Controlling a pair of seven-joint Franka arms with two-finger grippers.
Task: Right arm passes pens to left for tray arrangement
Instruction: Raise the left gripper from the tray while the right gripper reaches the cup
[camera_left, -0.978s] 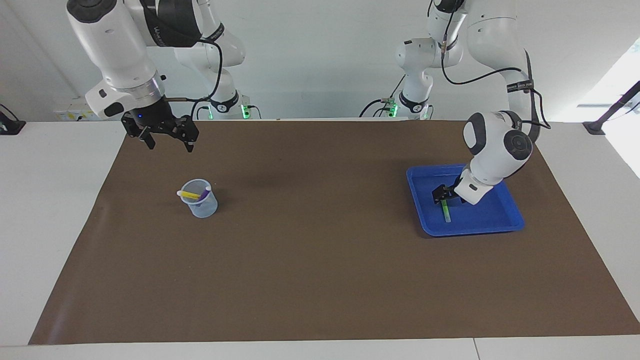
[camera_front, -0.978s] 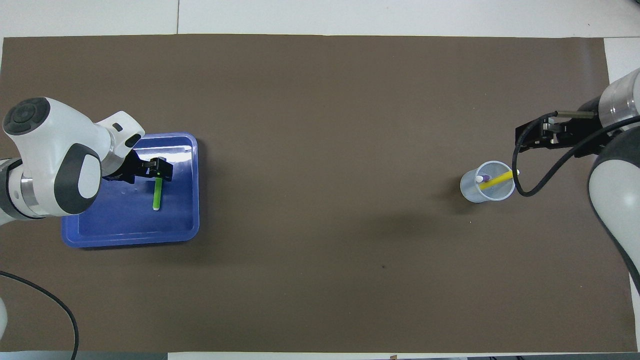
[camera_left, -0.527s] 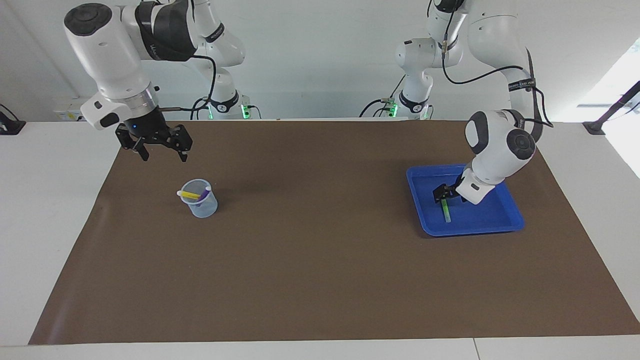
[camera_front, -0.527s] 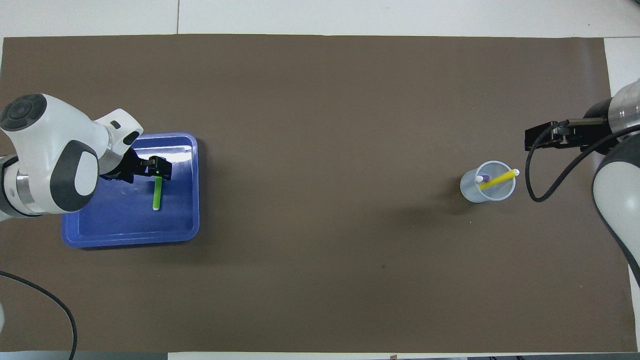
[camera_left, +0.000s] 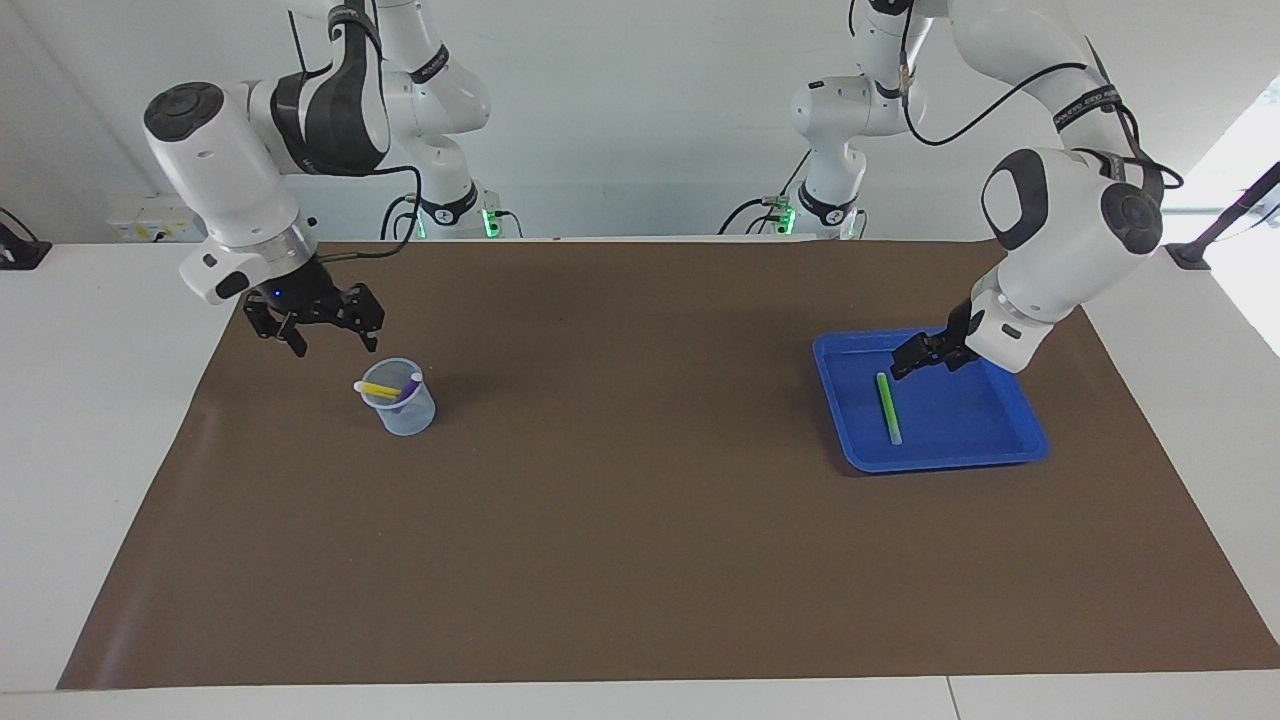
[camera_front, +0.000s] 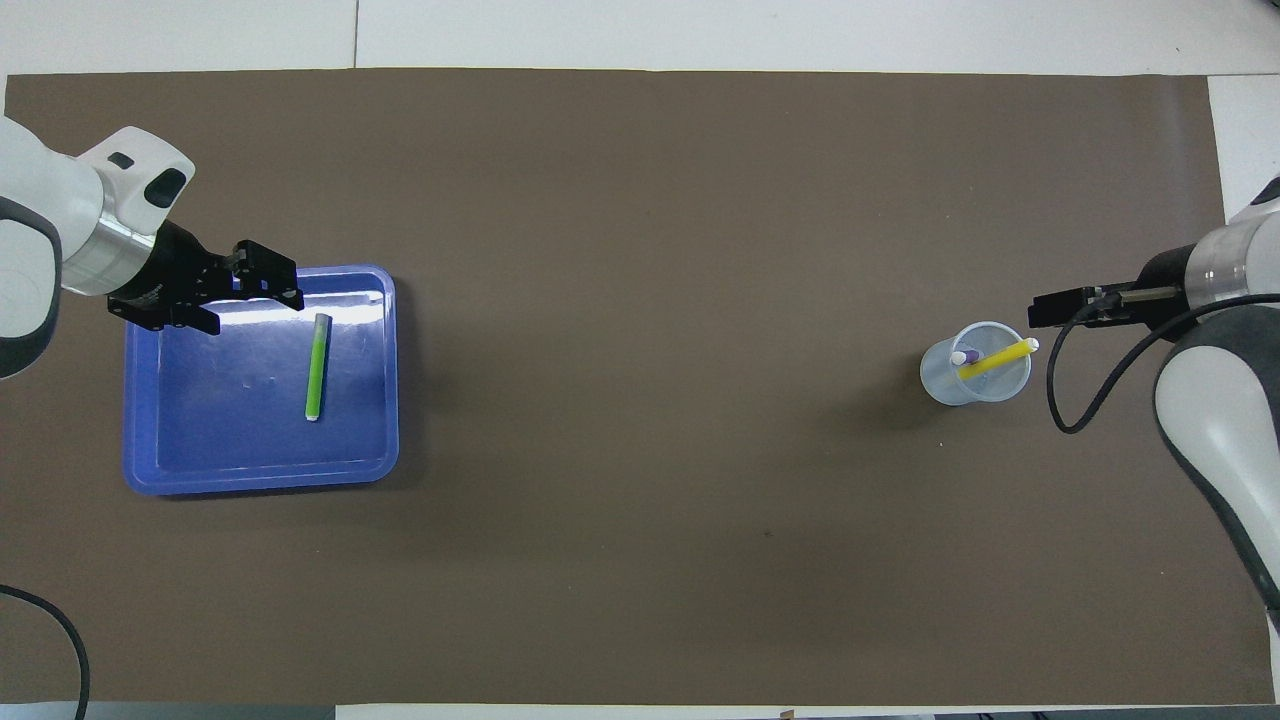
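The yellow pen has the cup's side around its lower part, so my right gripper will next grab the pen by its pale-tipped upper end to pass it.
A green pen lies flat in the blue tray at the left arm's end of the table. My left gripper hangs open and empty over the tray, clear of the pen. At the right arm's end a small translucent cup holds the yellow pen and the purple pen, both leaning. My right gripper is open and empty, over the mat close beside the cup.
A brown mat covers the table, with white table edge around it. The white bases of my two arms with green lights stand at the robots' end. A black cable loops from my right wrist near the cup.
My left gripper has lifted off the green pen and drawn back over the tray's rim, leaving the pen flat in the tray. My right gripper has come down closer to the cup.
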